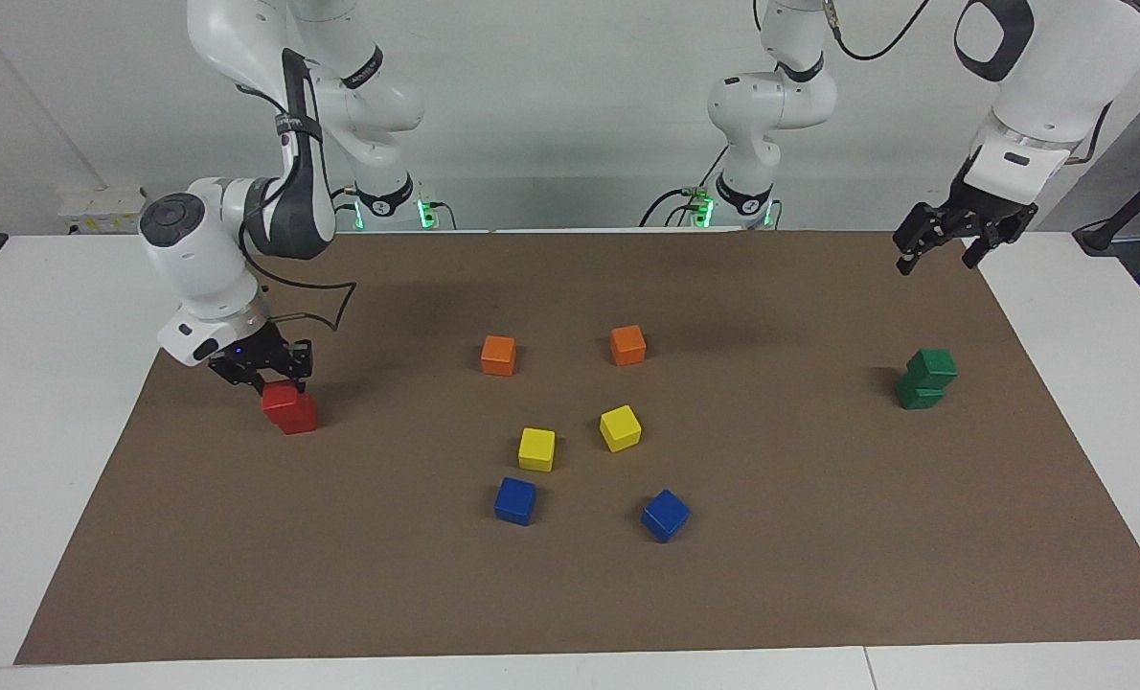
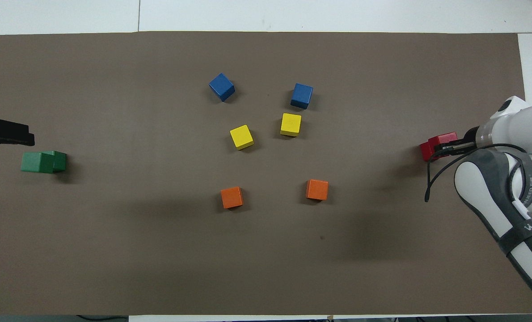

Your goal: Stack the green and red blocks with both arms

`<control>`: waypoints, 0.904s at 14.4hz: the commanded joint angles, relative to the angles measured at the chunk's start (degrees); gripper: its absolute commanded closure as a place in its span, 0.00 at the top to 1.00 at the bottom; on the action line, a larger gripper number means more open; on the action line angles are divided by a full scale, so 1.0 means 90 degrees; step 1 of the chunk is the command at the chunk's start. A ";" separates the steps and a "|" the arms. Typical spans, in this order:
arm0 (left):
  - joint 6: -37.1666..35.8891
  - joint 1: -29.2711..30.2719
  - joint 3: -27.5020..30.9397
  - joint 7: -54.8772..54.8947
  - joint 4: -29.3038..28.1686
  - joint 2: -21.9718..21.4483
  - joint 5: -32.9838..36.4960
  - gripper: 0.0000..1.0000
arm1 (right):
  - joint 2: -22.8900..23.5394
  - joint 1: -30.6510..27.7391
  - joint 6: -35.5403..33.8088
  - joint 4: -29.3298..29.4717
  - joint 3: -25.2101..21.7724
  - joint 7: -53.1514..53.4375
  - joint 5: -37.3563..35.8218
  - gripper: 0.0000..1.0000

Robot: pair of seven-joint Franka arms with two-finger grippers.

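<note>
My right gripper needs to open: the upper red block (image 2: 433, 145) is resting on the lower red block, and the upper block would stay standing.
Two green blocks (image 1: 926, 379) stand stacked near the left arm's end of the mat, the upper one set a little askew; from above the green blocks (image 2: 42, 162) overlap. My left gripper (image 1: 942, 247) hangs open and empty in the air over its end of the mat, apart from the stack; in the overhead view the left gripper (image 2: 6, 134) shows at the picture's edge. Toward the right arm's end, one red block sits on another red block (image 1: 292, 416). My right gripper (image 1: 283, 385) is shut on the upper red block (image 2: 433, 145), which rests on the lower one.
Two orange cubes (image 1: 498, 355) (image 1: 627, 344), two yellow cubes (image 1: 536, 448) (image 1: 620, 427) and two blue cubes (image 1: 515, 500) (image 1: 665, 515) lie in a loose group at the middle of the brown mat (image 1: 819, 537). White table borders the mat.
</note>
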 commanded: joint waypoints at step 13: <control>-0.0012 -0.0026 0.0048 -0.0048 0.0006 -0.0029 -0.0024 1.00 | -0.0112 -0.0012 0.0173 -0.0310 0.0035 0.0051 0.0026 0.13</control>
